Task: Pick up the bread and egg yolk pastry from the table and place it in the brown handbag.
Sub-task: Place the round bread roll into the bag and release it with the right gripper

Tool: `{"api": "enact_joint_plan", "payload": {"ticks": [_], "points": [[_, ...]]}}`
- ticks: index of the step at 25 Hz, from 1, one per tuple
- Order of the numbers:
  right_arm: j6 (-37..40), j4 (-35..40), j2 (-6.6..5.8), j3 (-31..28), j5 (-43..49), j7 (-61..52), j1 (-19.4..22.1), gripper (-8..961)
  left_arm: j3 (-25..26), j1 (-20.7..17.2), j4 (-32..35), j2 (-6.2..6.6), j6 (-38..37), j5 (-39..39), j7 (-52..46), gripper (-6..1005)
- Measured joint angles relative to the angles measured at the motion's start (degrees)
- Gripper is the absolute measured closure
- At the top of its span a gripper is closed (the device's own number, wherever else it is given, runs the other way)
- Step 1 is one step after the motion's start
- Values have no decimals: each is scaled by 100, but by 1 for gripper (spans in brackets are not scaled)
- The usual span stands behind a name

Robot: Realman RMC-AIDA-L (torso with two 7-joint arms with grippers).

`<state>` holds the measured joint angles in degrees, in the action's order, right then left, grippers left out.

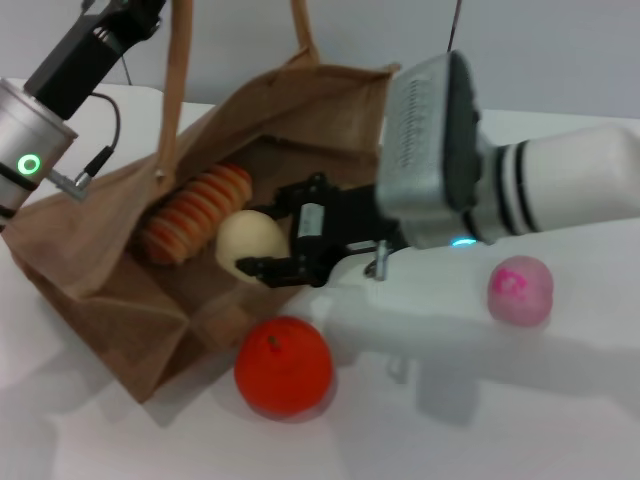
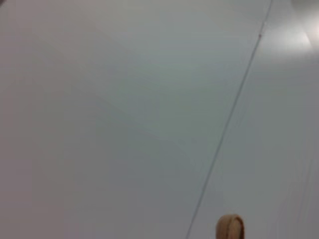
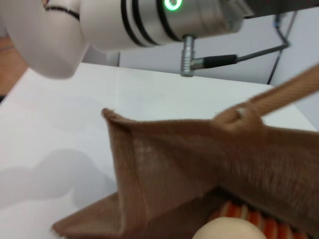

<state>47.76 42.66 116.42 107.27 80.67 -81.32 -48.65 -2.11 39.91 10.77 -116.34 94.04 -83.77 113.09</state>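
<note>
My left gripper needs to keep holding the handle (image 1: 178, 70), which is taut, high above the brown handbag (image 1: 110, 290), and would fall if the gripper opened now. I should lower the gripper about 4 cm first, then let go of the handle.
The brown handbag (image 1: 110, 290) lies on the white table with its mouth open toward me. The bread (image 1: 195, 212) lies inside it. The egg yolk pastry (image 1: 240, 240) sits in the bag's mouth beside the bread. My right gripper (image 1: 264, 237) reaches into the mouth with its black fingers (image 1: 290, 268) closed on the pastry from both sides. My left gripper (image 1: 105, 35) is raised at the upper left beside the bag's handle (image 1: 178, 70), which runs taut out of the top of the view. The right wrist view shows the bag wall (image 3: 199, 164), bread (image 3: 249, 219) and pastry (image 3: 229, 231).
An orange-red fruit (image 1: 284, 366) sits just in front of the bag's mouth. A pink ball (image 1: 519, 288) lies on the table to the right, under my right arm. The left wrist view shows only a handle loop tip (image 2: 230, 227).
</note>
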Motion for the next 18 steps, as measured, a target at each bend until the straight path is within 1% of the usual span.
{"api": "enact_joint_plan", "payload": {"ticks": [1,3,6,8,12,15,18], "points": [[0,0,0,0,0,0,0,370,0,0,0,0,0,0,0,885],[-497,-6,9,240,-457,288,-14,370,0,28,-9,0,75,53,-46,885],[-1200,-79,13,379,-843,501,-99,375,0,44,-12,-2,222,74,-106,885],[-1597,-194,10,391,-1013,552,-223,379,0,45,-13,-2,314,75,-158,885],[-2152,-611,17,404,-1286,579,-557,388,0,50,14,1,559,75,-301,885],[-2387,-955,24,421,-1401,583,-724,393,1,53,23,7,697,51,-356,885],[-2414,-1115,24,461,-1407,605,-792,397,54,24,24,14,864,19,-425,885]]}}
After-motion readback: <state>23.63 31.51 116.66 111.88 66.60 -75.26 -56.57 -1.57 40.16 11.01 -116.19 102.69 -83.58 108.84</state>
